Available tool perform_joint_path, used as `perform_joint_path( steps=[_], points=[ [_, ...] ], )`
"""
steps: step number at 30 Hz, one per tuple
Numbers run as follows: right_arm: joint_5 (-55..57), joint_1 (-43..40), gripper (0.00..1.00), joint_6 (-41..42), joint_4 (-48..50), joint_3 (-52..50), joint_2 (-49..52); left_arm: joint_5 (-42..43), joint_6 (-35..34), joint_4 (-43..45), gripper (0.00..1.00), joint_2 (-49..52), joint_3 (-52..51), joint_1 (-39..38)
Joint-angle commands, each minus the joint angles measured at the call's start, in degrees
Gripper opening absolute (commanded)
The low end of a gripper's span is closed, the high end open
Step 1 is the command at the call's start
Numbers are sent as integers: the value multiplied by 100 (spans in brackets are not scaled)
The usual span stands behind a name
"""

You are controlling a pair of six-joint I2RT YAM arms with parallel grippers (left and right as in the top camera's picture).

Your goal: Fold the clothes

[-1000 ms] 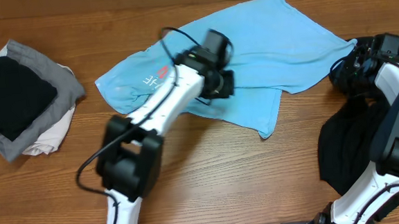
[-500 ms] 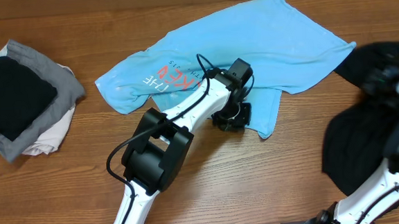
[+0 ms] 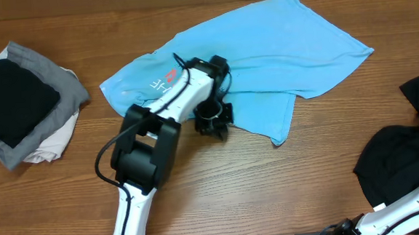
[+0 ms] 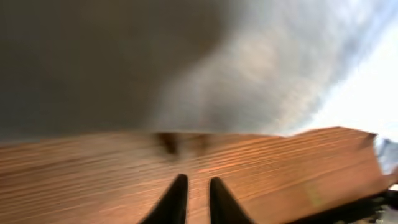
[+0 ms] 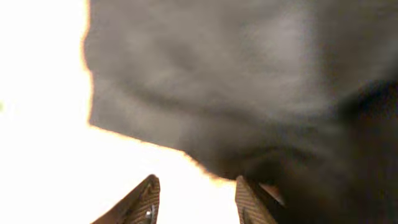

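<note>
The light blue T-shirt point(image 3: 264, 52) is to be spread and folded, so my left gripper will next grab it at its front edge by the protruding sleeve point(image 3: 269, 117).
The light blue T-shirt point(image 3: 264, 52) lies spread and rumpled at the back middle of the table, with its white and red-orange lettering point(image 3: 165, 82) partly showing beside my left arm. My left gripper point(image 3: 213, 121) is at the shirt's front edge. In the left wrist view its fingers point(image 4: 197, 190) are almost together with nothing between them, over bare wood. The black garment point(image 3: 401, 160) lies bunched at the right edge. My right gripper point(image 5: 194, 190) is open and empty, with dark cloth point(image 5: 249, 93) close in front of it. It is hidden in the overhead view.
A pile of folded grey, black and white clothes point(image 3: 19, 107) sits at the left edge. Part of my right arm point(image 3: 418, 196) shows at the bottom right corner. Bare wooden table point(image 3: 272, 194) lies in front of the shirt.
My left gripper swung right along the shirt's front edge, then back left. My right arm mostly left the overhead view and the black garment shifted to the right.
</note>
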Motion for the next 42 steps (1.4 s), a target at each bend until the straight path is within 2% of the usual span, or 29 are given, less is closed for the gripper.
perform_joint_path(
  steps=[1, 4, 6, 11, 20, 26, 30, 32, 33, 34, 39, 40, 42],
  points=[
    [-601, 339, 48, -26, -310, 708, -380, 393, -37, -2, 27, 63, -7, 4],
    [-601, 667, 55, -155, -704, 1073, -763, 393, -131, 181, 49, 63, -7, -101],
    [-590, 918, 61, -155, -839, 1130, -994, 387, -273, 350, 54, 63, -7, -197],
    [-490, 1456, 62, -190, -1276, 1128, -1128, 245, -863, 868, 56, 63, -7, -476],
    [286, 2009, 62, -481, -2041, 1128, -1128, -887, -2297, 1510, 56, 72, -9, -970],
    [284, 2041, 61, -479, -2358, 1128, -1128, -1816, -2916, 2020, 51, 81, -9, -1126],
    [284, 2041, 61, -479, -2448, 1128, -1128, -1941, -3023, 2181, 46, 181, -9, -1132],
    [284, 2041, 61, -479, -2470, 1128, -1128, -1934, -3034, 2157, 34, 232, -9, -1132],
    [284, 2041, 61, -481, -2485, 1128, -1128, -1937, -3029, 2131, 14, 256, -9, -1132],
    [284, 2041, 61, -479, -2492, 1128, -1128, -1934, -3014, 2105, 4, 258, -9, -1130],
    [315, 2041, 61, -481, -2531, 1128, -1128, -1963, -2837, 1626, 4, 240, -2, -1045],
    [487, 2041, 61, -479, -2594, 1128, -1128, -1755, -2625, 1073, 4, 168, 4, -931],
    [741, 2041, 62, -479, -2736, 1128, -1128, -1480, -2024, 564, 4, 42, 4, -789]
  ],
)
